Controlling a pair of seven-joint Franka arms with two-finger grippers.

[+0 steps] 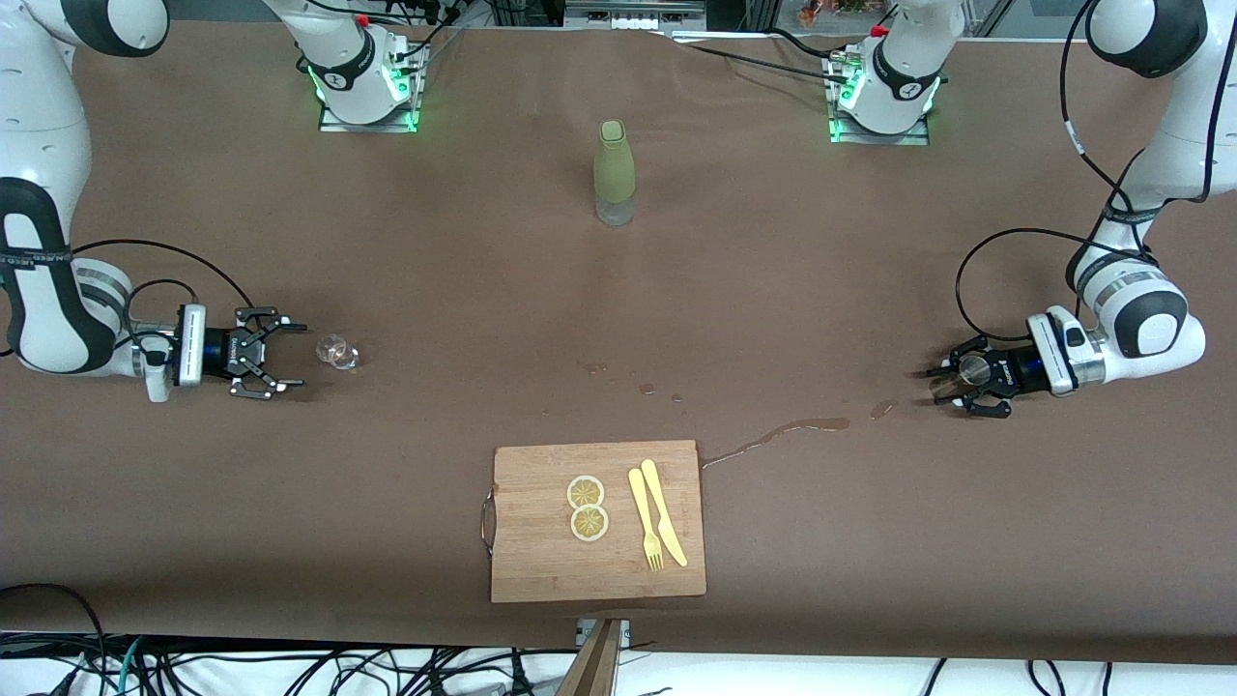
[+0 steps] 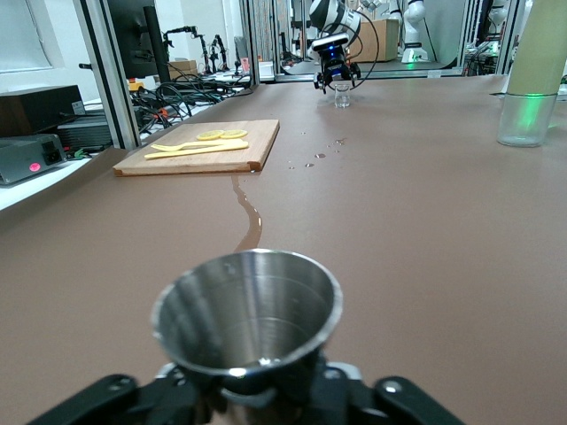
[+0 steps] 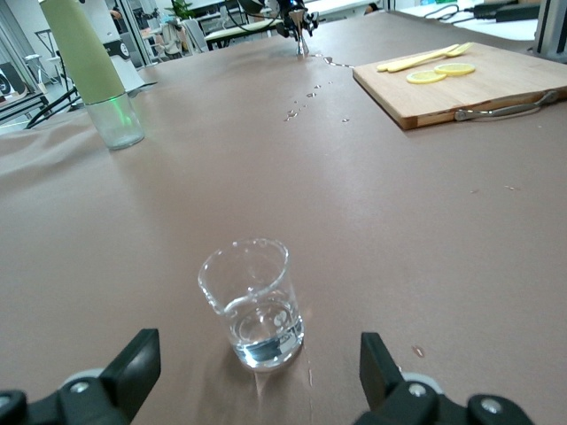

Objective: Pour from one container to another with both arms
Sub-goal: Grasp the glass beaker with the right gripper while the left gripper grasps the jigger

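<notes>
The small clear glass's open rim [image 3: 244, 268] has to stay free for pouring, so the robot's right gripper will pick up the glass by its side [image 3: 263, 317] next.
A small clear glass [image 1: 336, 351] [image 3: 254, 302] with a little water stands on the brown table at the right arm's end. My right gripper [image 1: 287, 358] [image 3: 257, 376] sits low beside it, open, fingers apart and not touching the glass. At the left arm's end my left gripper [image 1: 952, 384] [image 2: 252, 390] is shut on a steel measuring cup [image 1: 971, 368] [image 2: 248, 314], held low over the table with its mouth facing up. The cup looks empty.
A green-sleeved bottle [image 1: 615, 172] stands mid-table nearer the bases. A wooden cutting board [image 1: 596, 522] with two lemon slices [image 1: 587, 507], a yellow knife and fork lies near the front edge. A spilled streak of water [image 1: 773, 435] runs from the board toward the left gripper.
</notes>
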